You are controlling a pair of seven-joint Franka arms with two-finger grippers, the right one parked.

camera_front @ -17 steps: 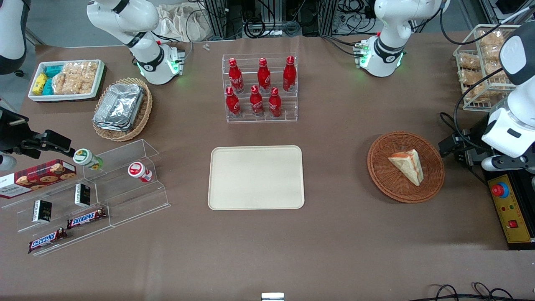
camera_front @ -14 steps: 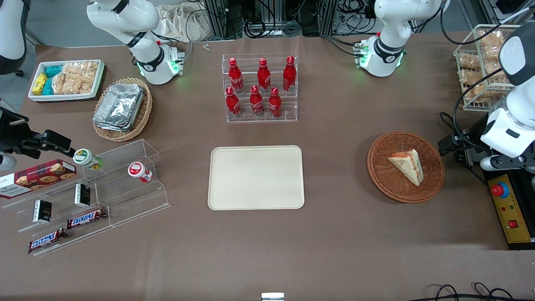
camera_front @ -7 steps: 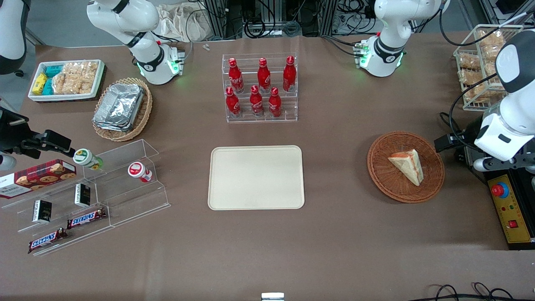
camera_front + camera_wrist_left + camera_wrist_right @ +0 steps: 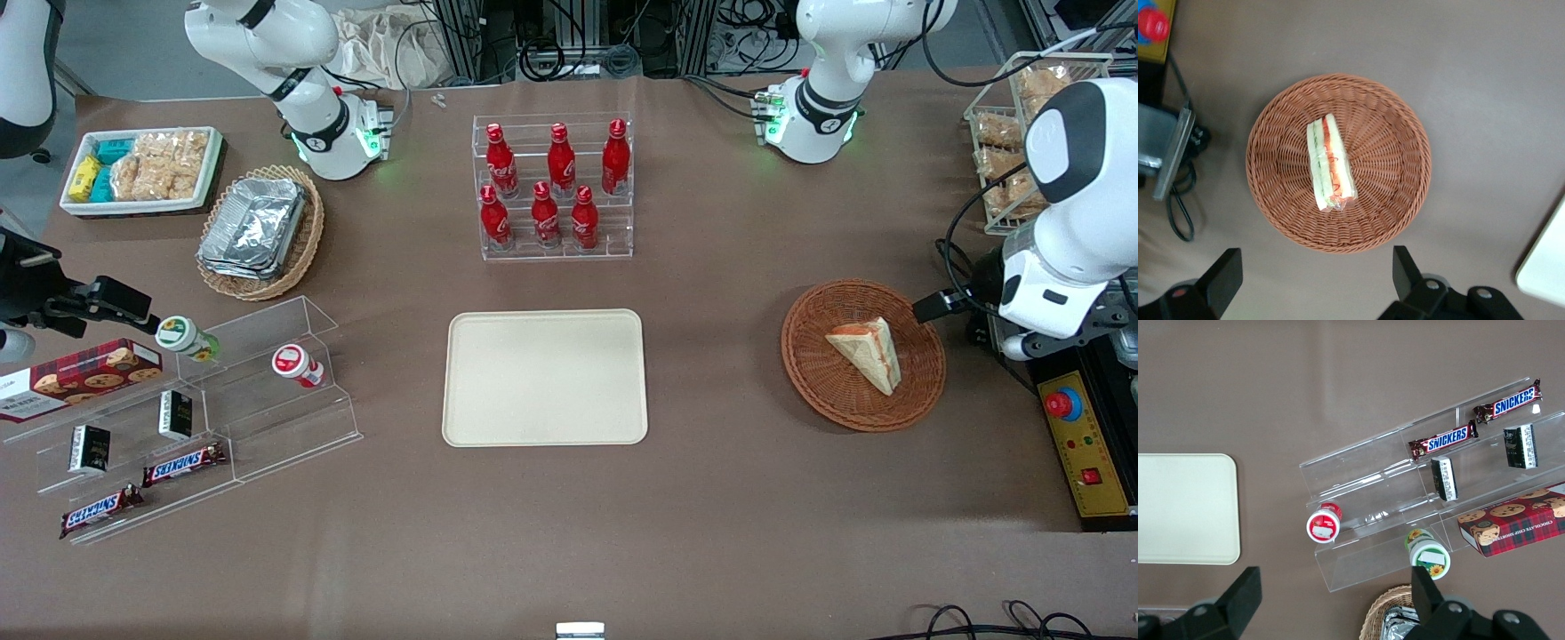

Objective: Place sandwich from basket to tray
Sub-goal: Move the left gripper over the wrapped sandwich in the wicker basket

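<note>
Next, my left gripper will grab the wrapped sandwich by its narrow end [image 4: 1339, 200]. Then I will move the sandwich from the basket to the tray [image 4: 1548, 263].
The sandwich [image 4: 867, 354] is a wrapped wedge of pale bread with an orange-pink filling edge. It lies in the round reddish-brown basket [image 4: 827, 391] toward the working arm's end of the table. The cream tray [image 4: 544, 377] sits bare at the table's middle. In the left wrist view my gripper [image 4: 1315, 277] is open and empty, high above the table just outside the basket's rim [image 4: 1385, 153], with the sandwich [image 4: 1329, 163] in the basket's middle. A corner of the tray [image 4: 1545, 267] shows there too. In the front view the left arm's wrist [image 4: 1053, 293] hangs beside the basket.
A yellow control box with a red stop button [image 4: 1089, 444] lies beside the basket at the table's end, with cables [image 4: 1178, 207] near it. A wire rack of bagged snacks [image 4: 1005, 151] stands farther from the camera. A clear rack of red bottles [image 4: 556, 191] stands farther than the tray.
The left arm has swung in from the table's end toward the basket. The sandwich, basket and tray have not moved.
</note>
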